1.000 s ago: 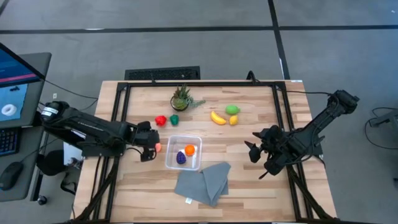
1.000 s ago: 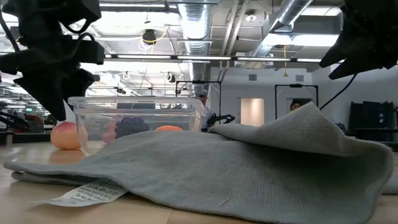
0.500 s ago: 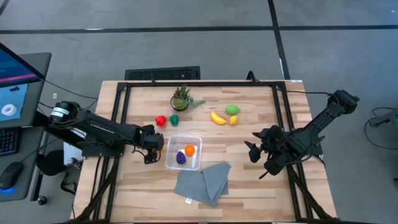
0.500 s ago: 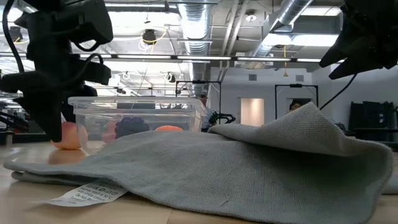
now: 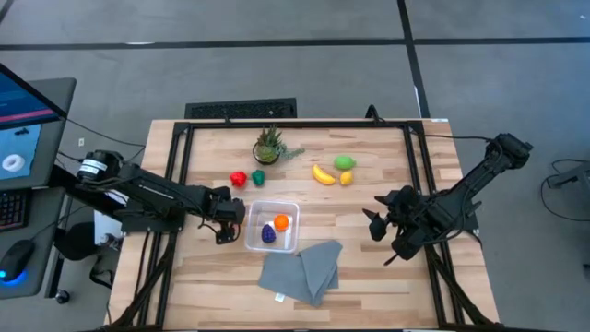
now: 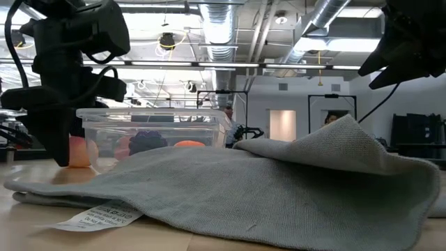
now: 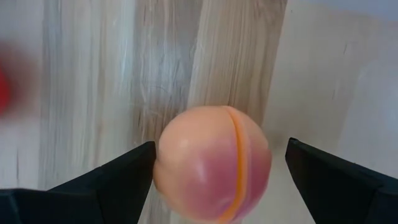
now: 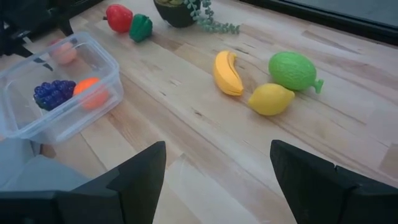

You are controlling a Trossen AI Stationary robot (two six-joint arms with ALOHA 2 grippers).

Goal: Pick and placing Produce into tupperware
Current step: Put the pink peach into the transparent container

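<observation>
My fingers reach down beside the fruit in the left wrist view. My left gripper should now close on the peach-pink fruit [image 7: 214,165] on the wood.
My left gripper [image 5: 227,219] is open and low over the table, just left of the clear tupperware [image 5: 251,242]. Its fingers stand on either side of the peach-pink fruit [image 7: 214,165], which rests on the wood and shows partly behind a finger in the low view [image 6: 83,152]. The tupperware [image 8: 93,46] holds purple grapes [image 5: 267,234] and an orange fruit [image 5: 281,221]. The red [image 5: 238,178], dark green [image 5: 259,177], banana [image 5: 323,175], yellow [image 5: 347,179] and lime-green [image 5: 344,162] pieces lie on the table's far half. My right gripper [image 5: 376,224] waits open above the right side. My left gripper comes at the peach-pink fruit from above, pointing down. One fingertip [image 7: 146,155] stands right at the fruit's side and the other [image 7: 295,152] is clear of it. Whether the near fingertip touches the fruit, I cannot tell. The fruit sits on the table.
A folded grey cloth [image 5: 302,267] lies at the near edge, against the tupperware's near right corner. A spiky potted plant [image 5: 268,145] stands at the far side by the red and green pieces. Bare wood lies between the tupperware and my right gripper.
My left gripper has moved a little toward the tupperware and come down over the peach-pink fruit, so its fingers now reach the table around it. The fruit has stayed in place, and my right arm has kept still.
</observation>
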